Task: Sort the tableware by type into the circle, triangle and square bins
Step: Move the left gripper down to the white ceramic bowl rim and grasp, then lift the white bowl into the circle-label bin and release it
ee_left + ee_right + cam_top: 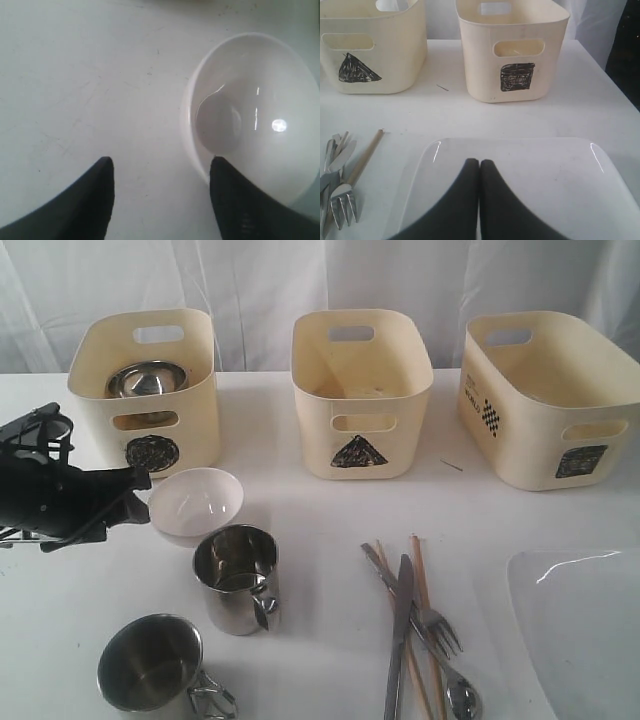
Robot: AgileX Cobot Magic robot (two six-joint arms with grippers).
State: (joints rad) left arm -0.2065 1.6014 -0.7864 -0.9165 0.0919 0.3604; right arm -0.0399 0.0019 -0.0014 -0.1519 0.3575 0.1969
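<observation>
One finger of my left gripper is at the white bowl's near rim [156,502] [191,135], short of its inside, so lowering about 4 cm and moving about 4 cm toward the bowl should come next and it is too early to close.
A small white bowl [195,502] [250,115] stands upright on the table in front of the circle bin [150,430]. A steel bowl [147,378] lies inside that bin. My left gripper [140,498] [160,172] is open just left of the white bowl. One of its fingertips [220,172] is at the bowl's rim, and mostly bare table shows between the jaws. Two steel mugs [238,578] [155,665] stand nearer the front. My right gripper [480,162] is shut and empty over the large white plate [545,180] [580,630]. It does not show in the exterior view.
The triangle bin [360,390] [370,45] and the wider square bin [550,395] [512,50] stand at the back. Knife [400,635], fork [435,625] [342,205], spoon [462,695] and chopsticks [420,575] [365,155] lie together left of the plate.
</observation>
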